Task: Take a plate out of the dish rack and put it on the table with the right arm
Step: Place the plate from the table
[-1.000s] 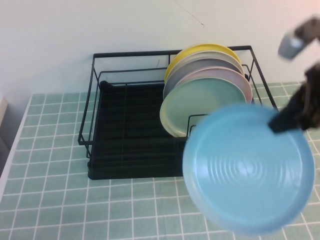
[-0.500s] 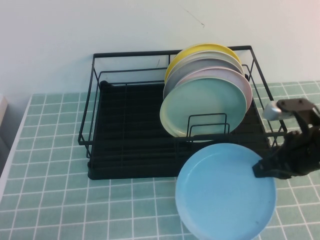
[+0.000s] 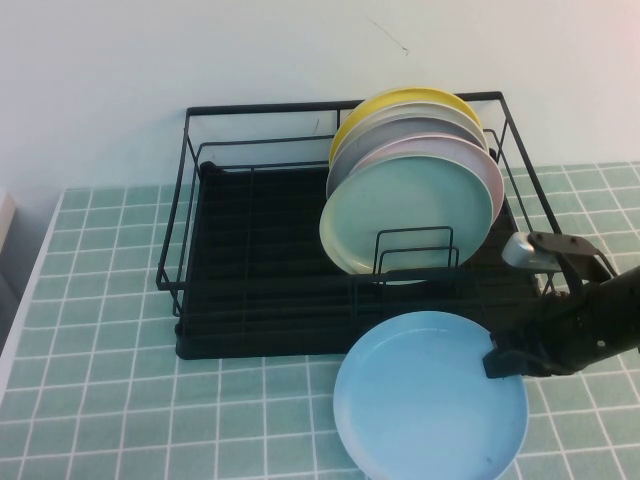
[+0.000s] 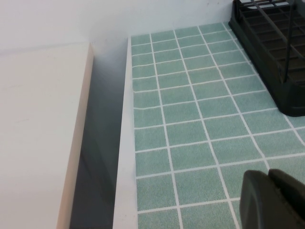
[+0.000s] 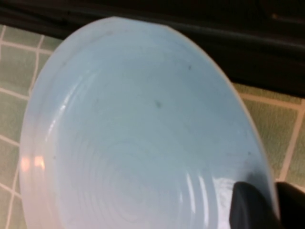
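Note:
The light blue plate [image 3: 430, 395] lies almost flat, low over the green tiles, and would come to rest, so it is time for my right gripper to open now.
The light blue plate [image 3: 430, 400] lies almost flat, low over the tiled table [image 3: 100, 400], just in front of the black dish rack [image 3: 250, 290]. I cannot tell whether it touches the tiles. My right gripper [image 3: 500, 362] is shut on the plate's right rim. In the right wrist view the plate [image 5: 133, 133] fills the picture and its rim sits between the fingers of the right gripper [image 5: 275, 191]. My left gripper [image 4: 268, 174] is shut and empty over the tiles [image 4: 190, 95] near the table's left edge. It does not show in the high view.
The rack holds several upright plates at its right end: mint green [image 3: 410, 215] in front, then pink [image 3: 490, 170], grey and yellow [image 3: 400, 100]. A wall stands behind the rack. Left of the table edge [image 4: 125, 157] are a gap and a beige surface [image 4: 38, 133].
The right arm has brought the blue plate down and to the left, from high and tilted toward the camera to nearly flat and low in front of the rack.

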Robot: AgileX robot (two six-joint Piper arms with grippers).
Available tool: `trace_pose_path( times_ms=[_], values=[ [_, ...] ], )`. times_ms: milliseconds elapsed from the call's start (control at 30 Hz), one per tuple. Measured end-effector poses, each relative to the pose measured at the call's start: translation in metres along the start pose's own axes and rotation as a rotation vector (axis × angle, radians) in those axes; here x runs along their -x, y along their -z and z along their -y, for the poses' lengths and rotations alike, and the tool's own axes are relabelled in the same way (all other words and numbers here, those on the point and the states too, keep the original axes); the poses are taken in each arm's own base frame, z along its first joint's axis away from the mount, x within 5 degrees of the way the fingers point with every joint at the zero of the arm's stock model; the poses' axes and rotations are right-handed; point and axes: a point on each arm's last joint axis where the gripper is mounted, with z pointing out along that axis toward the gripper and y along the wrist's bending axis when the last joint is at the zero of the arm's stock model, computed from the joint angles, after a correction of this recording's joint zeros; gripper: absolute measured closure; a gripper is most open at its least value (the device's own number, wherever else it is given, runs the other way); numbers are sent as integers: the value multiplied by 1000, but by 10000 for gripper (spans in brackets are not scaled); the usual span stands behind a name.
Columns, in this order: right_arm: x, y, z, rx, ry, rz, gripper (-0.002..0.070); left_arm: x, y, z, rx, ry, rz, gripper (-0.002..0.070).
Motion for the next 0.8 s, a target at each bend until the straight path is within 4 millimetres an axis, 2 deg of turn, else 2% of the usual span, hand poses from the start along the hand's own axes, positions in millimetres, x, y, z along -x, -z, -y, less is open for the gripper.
trace_pose_path(
  times_ms=[133, 367, 800],
  values=[
    [1, 0, 1, -6, -11, 9, 597, 0, 0, 0, 0, 0, 0, 678],
    [1, 0, -1, 6, -22, -1, 535, 0, 0, 0, 0, 0, 0, 678],
    [1, 0, -2, 11, -18, -12, 515, 0, 0, 0, 0, 0, 0, 678]
  ],
)
